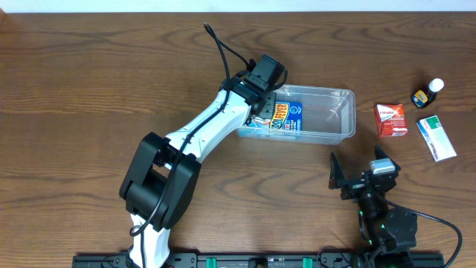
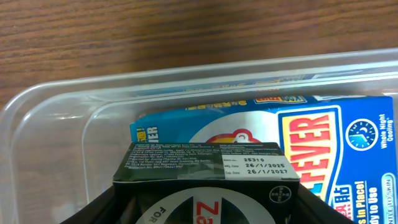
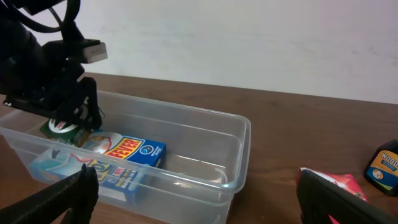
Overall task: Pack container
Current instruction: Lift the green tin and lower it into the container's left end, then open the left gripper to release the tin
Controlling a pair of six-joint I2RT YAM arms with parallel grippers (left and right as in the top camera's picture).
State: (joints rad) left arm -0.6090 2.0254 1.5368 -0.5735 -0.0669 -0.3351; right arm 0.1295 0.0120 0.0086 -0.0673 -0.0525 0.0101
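Observation:
The green box's lower edge lies level over the blue box inside the container and the green box would settle if released, so my left gripper opens now.
The clear container [image 1: 348,113] stands at the table's centre right, and a blue box [image 1: 287,117] lies flat in its left half. My left gripper [image 1: 259,103] reaches into the container's left end, shut on a dark green box [image 2: 205,163] with a white circle and red letters, held over the blue box [image 2: 323,134]. The container's far wall [image 2: 56,102] runs behind them. In the right wrist view, the left gripper [image 3: 73,115] holds the green box [image 3: 59,128] inside the container [image 3: 244,146]. My right gripper [image 1: 362,173] is open and empty, in front of the container.
A red box [image 1: 390,120], a white and green box [image 1: 436,138] and a small dark bottle with a white cap [image 1: 428,92] lie right of the container. The bottle [image 3: 382,168] and red box [image 3: 341,182] also show in the right wrist view.

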